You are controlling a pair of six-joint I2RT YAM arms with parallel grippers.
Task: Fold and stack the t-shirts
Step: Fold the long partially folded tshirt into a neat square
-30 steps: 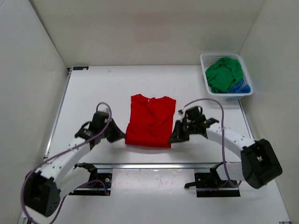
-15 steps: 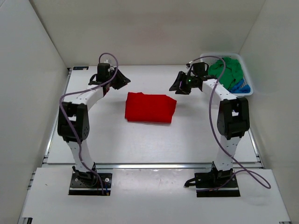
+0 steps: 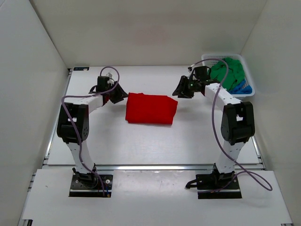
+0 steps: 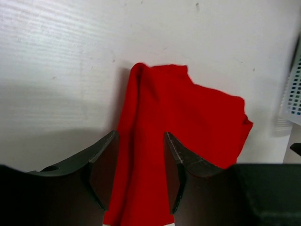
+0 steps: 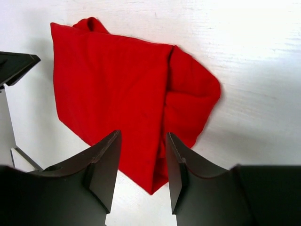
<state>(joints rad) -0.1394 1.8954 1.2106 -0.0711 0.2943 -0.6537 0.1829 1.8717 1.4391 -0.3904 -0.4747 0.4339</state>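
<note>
My left gripper grabs the red t-shirt's far left corner ahead of it next, to pull the cloth (image 4: pixel 188 117) closer to me, leaving the far right corner for my right gripper.
The red t-shirt (image 3: pixel 151 109) lies folded into a flat rectangle in the middle of the table. My left gripper (image 3: pixel 120 95) hovers at its back left corner, jaws open, with the red cloth (image 4: pixel 188 117) below and beyond the fingertips (image 4: pixel 141 136). My right gripper (image 3: pixel 180 89) stands at the back right corner, also open, above the shirt's folded edge (image 5: pixel 122 94); nothing is pinched between its jaws (image 5: pixel 142 136). A green t-shirt (image 3: pixel 228 73) and a blue one (image 3: pixel 243 87) lie crumpled in the basket.
The white lattice basket (image 3: pixel 205 59) sits at the back right corner, and its edge (image 4: pixel 294 89) shows in the left wrist view. White walls enclose the table on three sides. The left arm's finger (image 5: pixel 14 66) shows in the right wrist view.
Both grippers carried the shirt's near hem to the back, folding the shirt in half, then opened and let go. Since then they have shifted slightly beside the shirt's back corners.
</note>
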